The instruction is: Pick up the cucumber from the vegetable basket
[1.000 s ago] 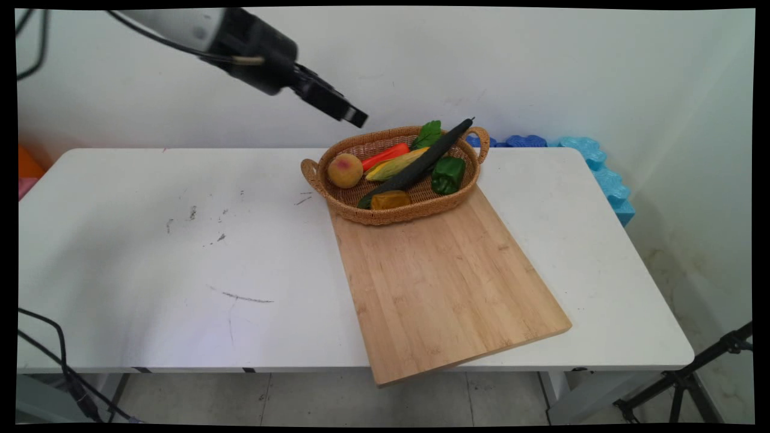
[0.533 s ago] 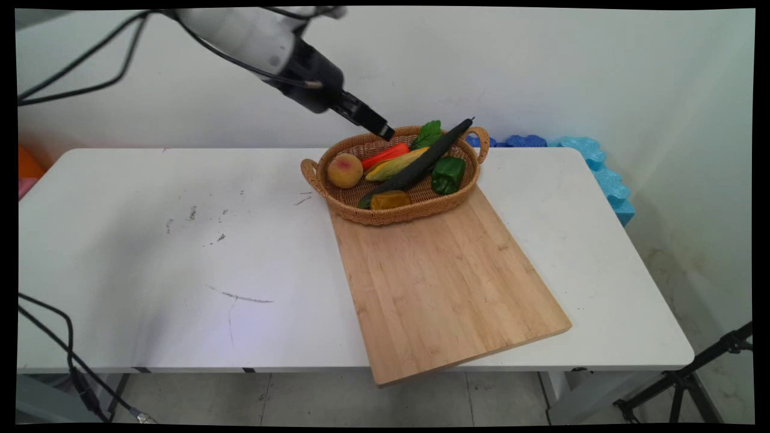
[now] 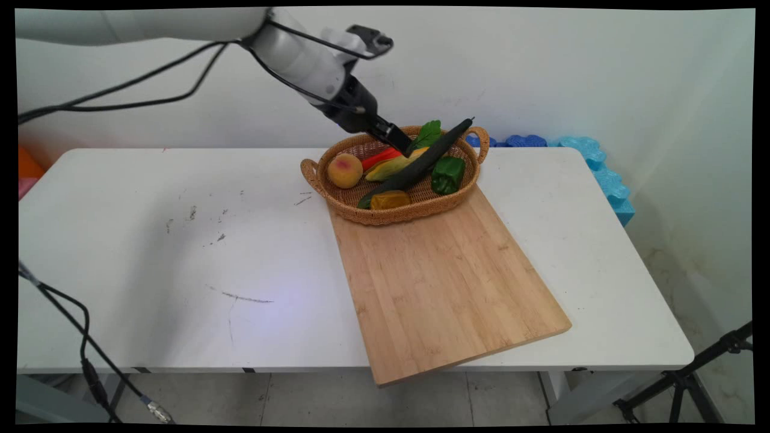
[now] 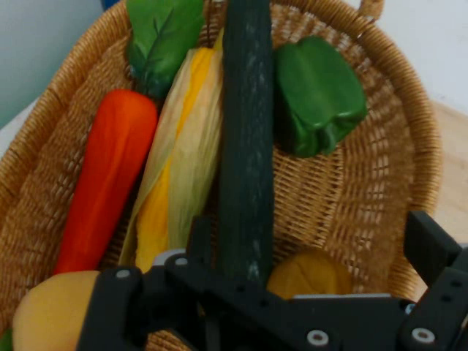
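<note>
Next, my gripper grabs the long dark green cucumber by its middle (image 3: 414, 172) and moves it onto the wooden cutting board (image 3: 445, 282).
A wicker basket (image 3: 463, 187) stands at the far end of a wooden cutting board (image 3: 445, 282). It holds a long dark cucumber (image 3: 415, 169), a carrot (image 3: 385, 156), a corn cob (image 3: 394, 168), a peach (image 3: 344, 170), a green pepper (image 3: 448, 174) and a yellow-orange piece (image 3: 391, 199). My gripper (image 3: 402, 147) reaches down over the basket's back rim, just above the carrot and corn. In the hand view the gripper (image 4: 314, 245) is open, with the cucumber (image 4: 247, 146) running up between the corn (image 4: 175, 168) and the green pepper (image 4: 316, 95). The carrot (image 4: 106, 190) lies to the left.
The cutting board overhangs the table's near edge. Blue foam blocks (image 3: 601, 168) lie behind the table's far right corner. A black tripod leg (image 3: 692, 379) stands on the floor at lower right. Black cables (image 3: 90, 361) hang at the left.
The gripper has moved right and down, from higher up at the back left of the basket to just over the basket's back rim. Nothing in the basket has shifted.
</note>
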You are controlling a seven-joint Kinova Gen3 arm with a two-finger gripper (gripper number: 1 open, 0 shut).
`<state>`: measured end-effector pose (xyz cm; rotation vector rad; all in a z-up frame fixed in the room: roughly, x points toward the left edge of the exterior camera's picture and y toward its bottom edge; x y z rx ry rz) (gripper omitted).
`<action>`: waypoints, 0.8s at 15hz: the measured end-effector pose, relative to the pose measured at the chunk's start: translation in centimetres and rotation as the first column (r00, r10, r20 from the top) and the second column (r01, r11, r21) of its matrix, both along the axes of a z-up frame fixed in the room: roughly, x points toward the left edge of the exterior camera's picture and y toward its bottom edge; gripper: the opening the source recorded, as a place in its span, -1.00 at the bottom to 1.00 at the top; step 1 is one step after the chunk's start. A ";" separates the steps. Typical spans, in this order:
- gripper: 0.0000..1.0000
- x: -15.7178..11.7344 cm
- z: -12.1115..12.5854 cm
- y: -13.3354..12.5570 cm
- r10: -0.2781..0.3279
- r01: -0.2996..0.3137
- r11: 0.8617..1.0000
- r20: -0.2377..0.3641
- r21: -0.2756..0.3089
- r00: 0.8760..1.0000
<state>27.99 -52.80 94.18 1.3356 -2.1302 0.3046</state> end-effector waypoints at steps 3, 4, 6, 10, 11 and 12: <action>1.00 -1.0 -1.7 -1.2 0.008 -0.009 1.000 0.033 0.017 0.999; 1.00 -1.3 -2.1 -1.5 0.009 -0.010 1.000 0.041 0.020 0.999; 1.00 -1.9 -3.1 -2.2 0.010 -0.011 1.000 0.060 0.027 0.998; 1.00 -3.3 -5.1 -3.6 0.001 -0.005 0.999 0.098 0.039 0.995; 1.00 -3.8 -5.7 -3.9 -0.006 0.002 0.999 0.108 0.042 0.994; 1.00 -4.1 -6.0 -4.1 -0.012 0.007 0.999 0.115 0.042 0.993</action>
